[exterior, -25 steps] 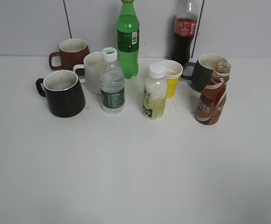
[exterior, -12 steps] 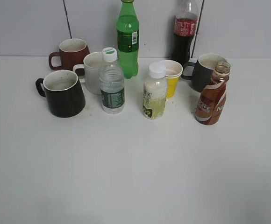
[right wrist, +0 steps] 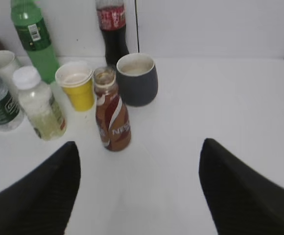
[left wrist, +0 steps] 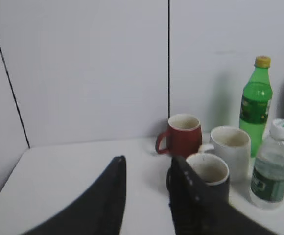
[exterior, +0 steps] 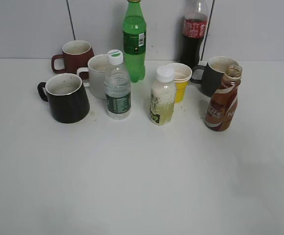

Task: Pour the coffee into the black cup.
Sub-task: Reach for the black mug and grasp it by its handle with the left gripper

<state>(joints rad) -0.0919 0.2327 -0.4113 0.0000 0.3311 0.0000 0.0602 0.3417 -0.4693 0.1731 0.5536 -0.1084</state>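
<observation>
The left gripper grabs the cup by its narrow loop handle (exterior: 41, 91) next, which sticks out from the cup's side, since the black cup's round body (exterior: 70, 105) is broad.
The coffee bottle (exterior: 222, 100), capless with a brown and white swirl label, stands upright at the right of the table. In the right wrist view it (right wrist: 112, 117) stands ahead of and left of centre between my right gripper's fingers. My right gripper (right wrist: 139, 144) is wide open and empty. The glossy black cup (exterior: 67, 98) stands at the left, handle to the left. In the left wrist view the cup (left wrist: 211, 171) sits just behind the right finger, partly hidden. My left gripper (left wrist: 148, 161) is open and empty. Neither gripper shows in the exterior view.
Dark red mug (exterior: 76, 55), white mug (exterior: 99, 73), water bottle (exterior: 117, 88), green bottle (exterior: 133, 41), pale drink bottle (exterior: 162, 98), yellow paper cup (exterior: 180, 81), cola bottle (exterior: 193, 32) and dark grey mug (exterior: 215, 73) crowd the back half. The wall stands right behind them.
</observation>
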